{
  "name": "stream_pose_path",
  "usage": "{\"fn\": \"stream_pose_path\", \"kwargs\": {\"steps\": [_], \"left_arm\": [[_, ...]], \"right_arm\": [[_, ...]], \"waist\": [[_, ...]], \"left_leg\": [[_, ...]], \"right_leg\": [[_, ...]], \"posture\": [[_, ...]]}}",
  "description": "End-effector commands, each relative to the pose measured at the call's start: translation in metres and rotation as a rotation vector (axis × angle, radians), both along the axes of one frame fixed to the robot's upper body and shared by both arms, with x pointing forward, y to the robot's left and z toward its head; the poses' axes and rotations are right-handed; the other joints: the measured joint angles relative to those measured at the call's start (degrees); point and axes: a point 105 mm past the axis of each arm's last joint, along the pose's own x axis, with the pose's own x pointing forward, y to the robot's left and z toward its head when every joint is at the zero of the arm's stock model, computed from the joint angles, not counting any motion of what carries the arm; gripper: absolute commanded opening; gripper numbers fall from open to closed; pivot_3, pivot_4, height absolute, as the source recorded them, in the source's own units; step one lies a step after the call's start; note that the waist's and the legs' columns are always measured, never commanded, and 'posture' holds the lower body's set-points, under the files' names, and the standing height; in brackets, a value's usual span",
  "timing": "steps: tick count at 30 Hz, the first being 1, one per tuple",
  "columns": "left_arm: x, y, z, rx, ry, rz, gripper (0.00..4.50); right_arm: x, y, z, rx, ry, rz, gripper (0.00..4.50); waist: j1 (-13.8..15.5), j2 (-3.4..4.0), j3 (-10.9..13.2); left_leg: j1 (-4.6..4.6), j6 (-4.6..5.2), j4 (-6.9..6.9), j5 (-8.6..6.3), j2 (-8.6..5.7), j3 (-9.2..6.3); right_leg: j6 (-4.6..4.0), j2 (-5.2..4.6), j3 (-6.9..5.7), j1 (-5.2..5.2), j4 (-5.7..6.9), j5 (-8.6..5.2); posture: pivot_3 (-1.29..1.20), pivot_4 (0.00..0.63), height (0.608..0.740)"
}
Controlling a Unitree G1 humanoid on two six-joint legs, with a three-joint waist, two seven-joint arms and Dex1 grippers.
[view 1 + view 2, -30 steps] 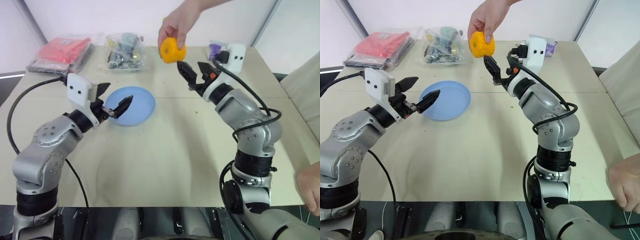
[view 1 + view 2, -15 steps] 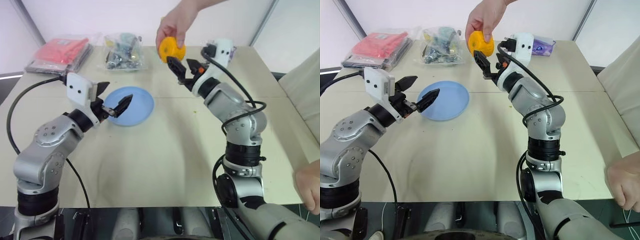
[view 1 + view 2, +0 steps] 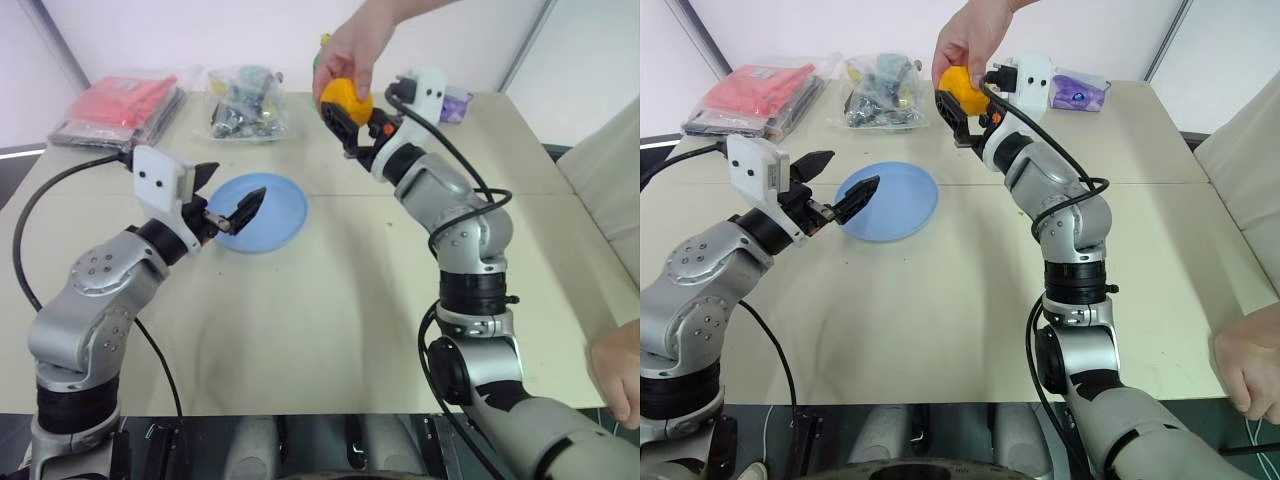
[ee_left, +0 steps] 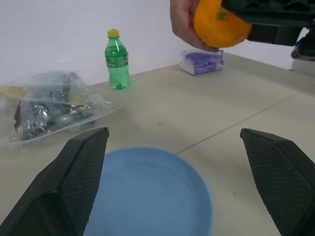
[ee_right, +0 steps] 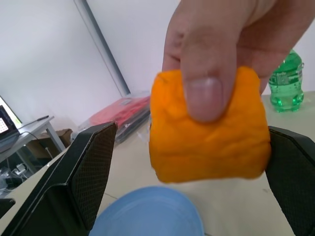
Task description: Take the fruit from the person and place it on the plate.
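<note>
The fingers of my right gripper are beside the lower sides of the orange-yellow fruit, so my right gripper needs to close now. Closing now would hold the fruit.
A person's hand (image 3: 352, 45) holds the orange-yellow fruit (image 3: 347, 96) above the table's far side, thumb pressed on its front (image 5: 209, 132). My right gripper (image 3: 352, 112) is open, its two black fingers (image 5: 91, 172) standing on either side of the fruit; I cannot tell whether they touch it. The light-blue plate (image 3: 275, 215) lies flat on the table to the left of the fruit. My left gripper (image 3: 238, 185) hovers open over the plate's near-left edge (image 4: 147, 196), nothing between its fingers.
A red packet (image 3: 125, 105) and a clear bag of small items (image 3: 245, 98) lie at the table's far left. A green bottle (image 4: 117, 59) and a purple packet (image 3: 455, 100) stand at the far edge. The person's other hand (image 3: 615, 375) rests at the near right.
My right gripper has moved up and to the left, from beside the fruit to around it. The person's hand and my left arm stayed put.
</note>
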Motion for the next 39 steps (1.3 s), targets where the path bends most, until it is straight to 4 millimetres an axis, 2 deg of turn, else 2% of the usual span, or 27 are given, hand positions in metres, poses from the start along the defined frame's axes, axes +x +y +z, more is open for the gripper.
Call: {"fn": "stream_pose_path", "kwargs": {"steps": [1,5,8,9,10,11,18,22,29,32,35,39], "left_arm": [[-0.006,-0.004,0.014,0.008,-0.063,-0.012,4.48],[-0.006,-0.003,0.015,0.015,-0.066,-0.008,4.48],[-0.005,-0.001,0.017,0.019,-0.072,0.000,4.50],[-0.005,-0.001,0.017,0.020,-0.074,0.001,4.50],[-0.004,0.001,0.018,0.022,-0.077,0.009,4.50],[-0.004,0.003,0.018,0.025,-0.079,0.015,4.50],[-0.006,0.016,0.018,0.029,-0.076,0.064,4.50],[-0.009,0.033,0.014,0.038,-0.052,0.126,4.50],[-0.016,0.052,0.004,0.096,-0.015,0.222,4.50],[-0.026,0.066,-0.005,0.121,0.023,0.282,4.50],[-0.032,0.073,-0.010,0.126,0.045,0.311,4.50],[-0.036,0.074,-0.012,0.124,0.051,0.321,4.50]], "right_arm": [[-0.001,0.004,0.020,0.020,-0.074,0.008,4.50],[0.002,0.007,0.021,0.018,-0.083,0.006,4.50],[0.004,0.006,0.020,0.023,-0.084,-0.001,3.70],[0.005,0.006,0.020,0.024,-0.085,-0.002,3.26],[0.005,0.006,0.020,0.022,-0.086,-0.003,2.59],[0.005,0.006,0.020,0.020,-0.086,-0.004,2.24],[0.004,0.007,0.016,0.005,-0.086,0.004,2.24],[0.000,0.018,-0.003,-0.049,-0.048,0.062,2.24],[-0.016,0.054,-0.047,-0.112,0.048,0.198,2.24],[-0.025,0.091,-0.075,-0.136,0.094,0.297,2.24],[-0.025,0.109,-0.092,-0.165,0.118,0.329,2.24],[-0.019,0.122,-0.117,-0.216,0.139,0.325,2.24]], "waist": [[-0.01,0.00,0.00],[-0.01,0.00,0.00],[-0.01,0.01,0.00],[0.00,0.01,0.01],[-0.01,0.01,0.01],[-0.01,0.01,0.01],[-0.08,0.01,0.01],[-0.30,0.02,0.01],[-0.17,0.03,0.02],[-0.53,0.02,0.01],[-0.64,0.02,0.01],[0.00,0.00,0.00]], "left_leg": [[0.00,0.00,0.00,0.00,0.00,0.00],[0.00,0.00,-0.01,0.00,0.00,0.00],[0.00,0.00,-0.01,0.00,0.00,0.00],[0.00,0.00,-0.02,0.00,0.00,0.00],[0.00,0.00,-0.02,0.00,0.00,0.00],[0.00,0.00,-0.02,0.00,0.00,0.00],[0.00,0.00,-0.02,0.00,0.00,0.00],[0.01,0.00,-0.07,0.00,0.03,-0.01],[-0.01,0.00,-0.11,0.00,0.03,-0.03],[0.02,0.00,-0.13,0.00,0.04,-0.10],[0.05,-0.01,-0.27,0.00,0.06,-0.11],[0.04,-0.01,-0.26,0.00,0.02,-0.10]], "right_leg": [[0.00,0.00,0.00,0.00,0.00,0.00],[0.00,0.00,0.00,0.00,0.00,0.00],[0.00,0.00,0.00,0.00,0.00,0.00],[0.00,0.00,0.00,0.00,0.00,0.00],[0.00,0.00,0.00,0.00,0.00,0.00],[0.00,-0.01,0.00,0.00,-0.01,0.00],[0.00,0.00,0.00,-0.01,-0.01,0.00],[-0.01,0.00,0.00,-0.04,-0.02,0.00],[-0.01,-0.02,0.01,-0.06,-0.04,0.00],[-0.01,-0.01,0.02,-0.07,-0.04,-0.01],[-0.02,0.00,0.02,-0.11,-0.04,-0.01],[-0.02,-0.06,-0.01,-0.09,-0.08,-0.01]], "posture": [[0.00,0.150,0.731],[0.00,0.150,0.731],[0.00,0.150,0.731],[0.00,0.150,0.731],[0.00,0.150,0.731],[0.00,0.150,0.731],[0.00,0.150,0.731],[0.00,0.150,0.731],[0.00,0.150,0.731],[0.00,0.150,0.731],[0.00,0.150,0.731],[0.00,0.150,0.731]]}}
